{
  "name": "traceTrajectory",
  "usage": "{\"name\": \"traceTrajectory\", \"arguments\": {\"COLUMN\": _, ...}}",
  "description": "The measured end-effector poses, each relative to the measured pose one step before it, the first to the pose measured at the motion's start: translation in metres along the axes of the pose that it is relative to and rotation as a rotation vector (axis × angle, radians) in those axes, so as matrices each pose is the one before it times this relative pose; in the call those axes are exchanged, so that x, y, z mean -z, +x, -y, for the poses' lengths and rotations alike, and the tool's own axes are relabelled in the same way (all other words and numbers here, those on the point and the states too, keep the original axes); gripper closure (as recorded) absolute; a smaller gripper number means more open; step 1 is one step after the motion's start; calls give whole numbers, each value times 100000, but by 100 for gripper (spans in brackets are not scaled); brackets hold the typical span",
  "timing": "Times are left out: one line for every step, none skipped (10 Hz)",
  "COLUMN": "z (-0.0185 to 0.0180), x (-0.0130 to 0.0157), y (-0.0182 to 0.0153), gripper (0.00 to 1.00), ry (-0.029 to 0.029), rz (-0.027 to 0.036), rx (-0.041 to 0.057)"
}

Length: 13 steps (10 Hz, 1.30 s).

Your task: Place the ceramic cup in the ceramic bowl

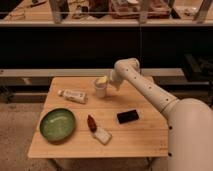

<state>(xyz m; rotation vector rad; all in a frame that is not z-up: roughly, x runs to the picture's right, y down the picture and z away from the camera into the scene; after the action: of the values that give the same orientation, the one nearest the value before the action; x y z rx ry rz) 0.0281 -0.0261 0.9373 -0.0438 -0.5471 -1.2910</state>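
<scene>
The cup needs to go in the green bowl, so I need to grab the cup by its rim (104,80) with my gripper to set it there.
The ceramic cup (100,91), small and white, stands upright on the far middle of the wooden table (145,142). My gripper (103,81) hangs right over the cup's mouth, open, with its pale fingertips at the rim; the cup rests on the table. The ceramic bowl (57,124), wide, green and empty, sits at the table's front left, well apart from the cup and the gripper. My white arm reaches in from the right.
A white printed tube (72,95) lies left of the cup. A red item (91,121) and a white packet (102,135) lie between bowl and table middle. A black flat device (128,116) lies to the right. Shelving stands behind the table.
</scene>
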Motion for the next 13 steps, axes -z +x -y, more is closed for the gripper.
{"name": "traceTrajectory", "arguments": {"z": -1, "x": -402, "y": 38, "gripper": 20, "ry": -1007, "rz": 375, "rx": -861}}
{"name": "traceTrajectory", "arguments": {"z": 34, "x": -489, "y": 22, "gripper": 20, "ry": -1203, "rz": 528, "rx": -883}}
{"name": "traceTrajectory", "arguments": {"z": -26, "x": -344, "y": -10, "gripper": 23, "ry": -533, "rz": 334, "rx": -433}}
{"name": "traceTrajectory", "arguments": {"z": -150, "x": -107, "y": -175, "gripper": 28, "ry": 1391, "rz": -622, "rx": 1381}}
{"name": "traceTrajectory", "arguments": {"z": -599, "x": 51, "y": -312, "gripper": 38, "ry": 3035, "rz": -528, "rx": 3053}}
{"name": "traceTrajectory", "arguments": {"z": 121, "x": -24, "y": 47, "gripper": 51, "ry": 640, "rz": 563, "rx": 1023}}
{"name": "traceTrajectory", "arguments": {"z": 310, "x": -170, "y": 66, "gripper": 57, "ry": -2185, "rz": 224, "rx": -1970}}
{"name": "traceTrajectory", "arguments": {"z": 880, "x": -452, "y": -196, "gripper": 59, "ry": -1035, "rz": 710, "rx": -627}}
{"name": "traceTrajectory", "arguments": {"z": 98, "x": -352, "y": -58, "gripper": 59, "ry": -118, "rz": 332, "rx": -180}}
{"name": "traceTrajectory", "arguments": {"z": 62, "x": 231, "y": -77, "gripper": 59, "ry": 1349, "rz": 22, "rx": 1600}}
{"name": "traceTrajectory", "arguments": {"z": -175, "x": 459, "y": -184, "gripper": 59, "ry": 828, "rz": -160, "rx": 995}}
{"name": "traceTrajectory", "arguments": {"z": -698, "x": 210, "y": -293, "gripper": 67, "ry": -480, "rz": -1142, "rx": 1859}}
{"name": "traceTrajectory", "arguments": {"z": -150, "x": -245, "y": -65, "gripper": 75, "ry": 464, "rz": -466, "rx": 1732}}
